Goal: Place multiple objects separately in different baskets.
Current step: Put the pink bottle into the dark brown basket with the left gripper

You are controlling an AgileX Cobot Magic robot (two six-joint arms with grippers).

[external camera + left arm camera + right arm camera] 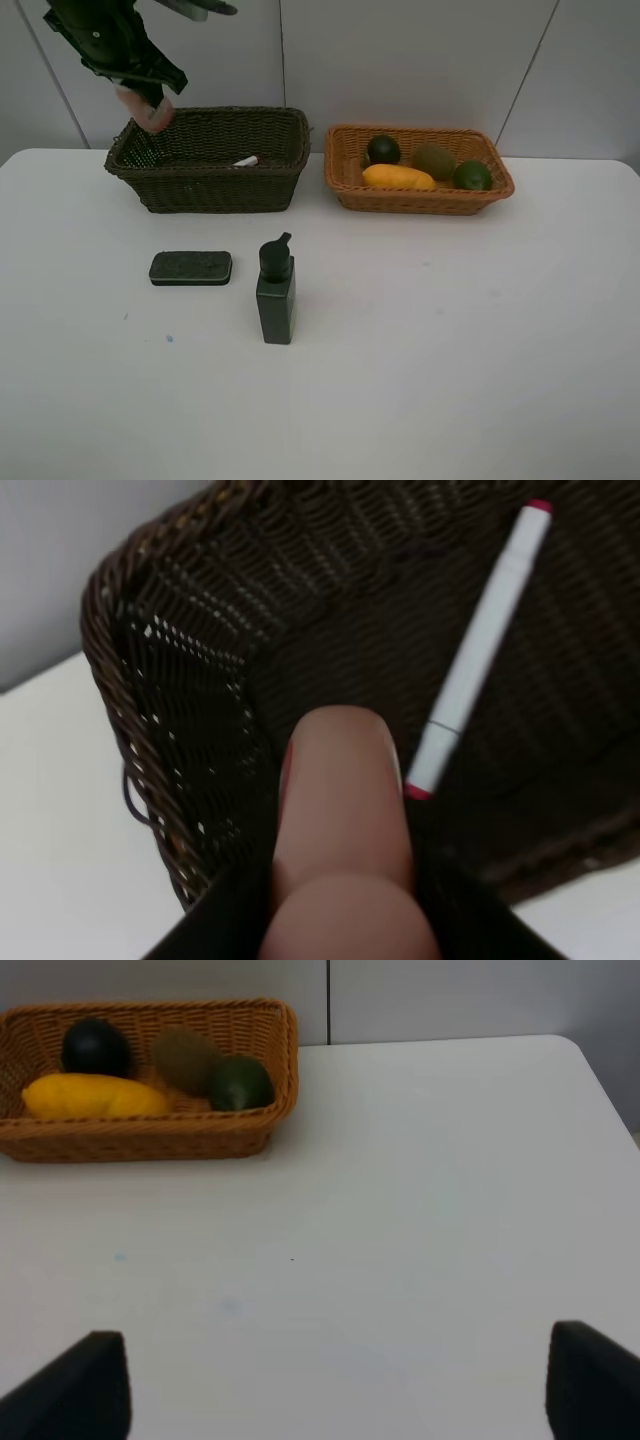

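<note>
The pink bottle (153,110) is hanging high above the dark basket's bottom and would fall if I opened now. My left gripper needs to first lower the pink bottle into the dark basket.
My left gripper (150,100) (340,920) is shut on the pink bottle (153,110) (340,810) and holds it above the left end of the dark basket (210,188) (110,680). The white marker (246,160) (480,650) lies inside that basket. In the orange basket (420,200) (140,1142) rest the mango (398,177) (90,1097), mangosteen (383,149) (95,1047), kiwi (434,160) (185,1058) and lime (472,175) (240,1082). The black pump bottle (275,295) stands on the table, with the flat black block (190,268) to its left. My right gripper (340,1390) is open over bare table.
The white table (450,350) spreads wide in front of and to the right of the baskets. A grey panelled wall stands close behind them. The table's right edge shows in the right wrist view.
</note>
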